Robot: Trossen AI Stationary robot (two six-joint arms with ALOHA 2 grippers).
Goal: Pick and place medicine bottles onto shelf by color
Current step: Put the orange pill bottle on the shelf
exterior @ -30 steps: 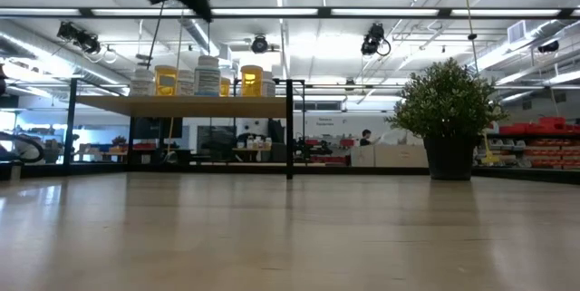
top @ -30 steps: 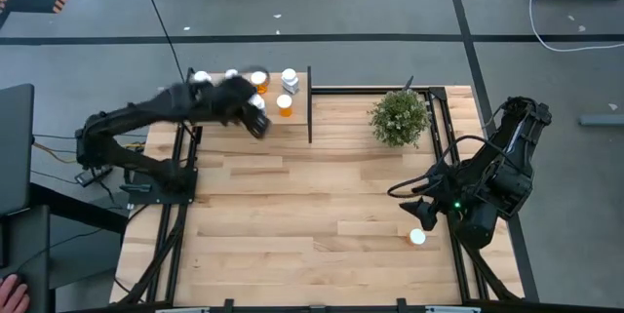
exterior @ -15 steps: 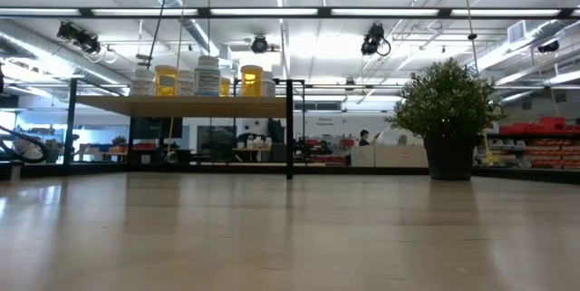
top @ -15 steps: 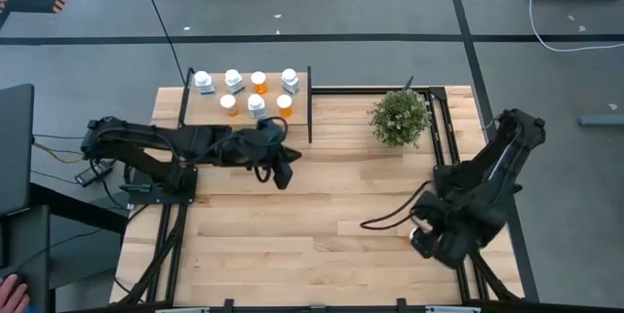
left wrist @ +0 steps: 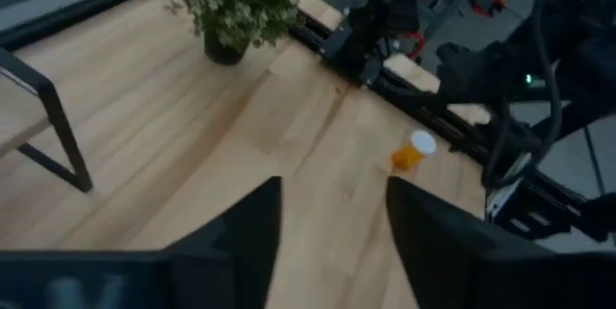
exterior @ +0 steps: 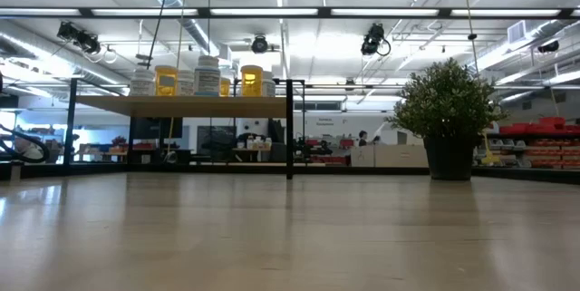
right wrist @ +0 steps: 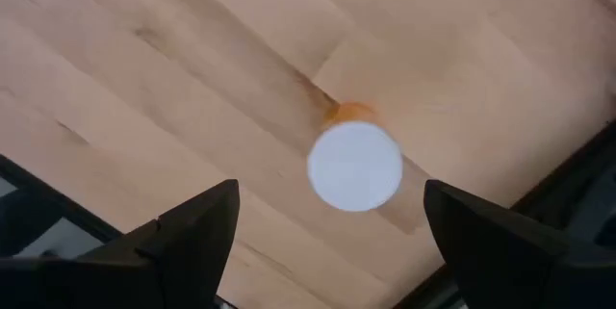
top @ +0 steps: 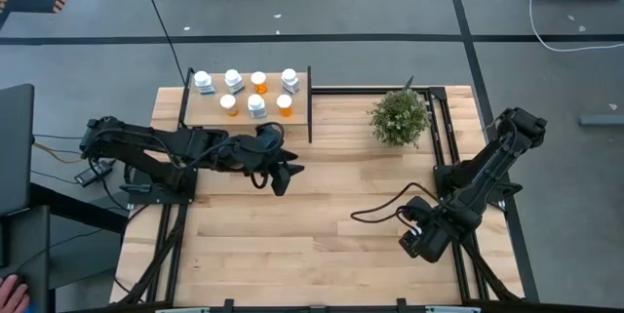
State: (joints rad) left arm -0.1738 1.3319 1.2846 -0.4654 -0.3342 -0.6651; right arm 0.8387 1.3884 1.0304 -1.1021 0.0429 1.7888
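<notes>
My right gripper should go lower before it closes on the white cap (right wrist: 354,166), because its fingers stop above the cap and would miss it if they closed now.
The shelf (top: 249,108) stands at the table's far left and carries several medicine bottles (top: 255,105), orange and white, all upright; the low view shows them too (exterior: 195,78). One orange bottle with a white cap (right wrist: 354,166) stands on the table near the right edge, also seen in the left wrist view (left wrist: 414,150). My right gripper (top: 421,240) hangs open straight above it, its fingers on either side and clear of it. My left gripper (top: 278,178) is open and empty over the table's middle, just near of the shelf.
A potted plant (top: 398,116) stands at the far right of the table, right of the shelf's black divider (top: 310,103). A cable (top: 375,217) trails from the right arm over the boards. Bare planks lie between the two grippers.
My left gripper has drawn back from the shelf toward the table's near edge and right, and its fingers have parted. My right gripper has swung toward the near edge and now covers the orange bottle on the table. The bottles have not moved.
</notes>
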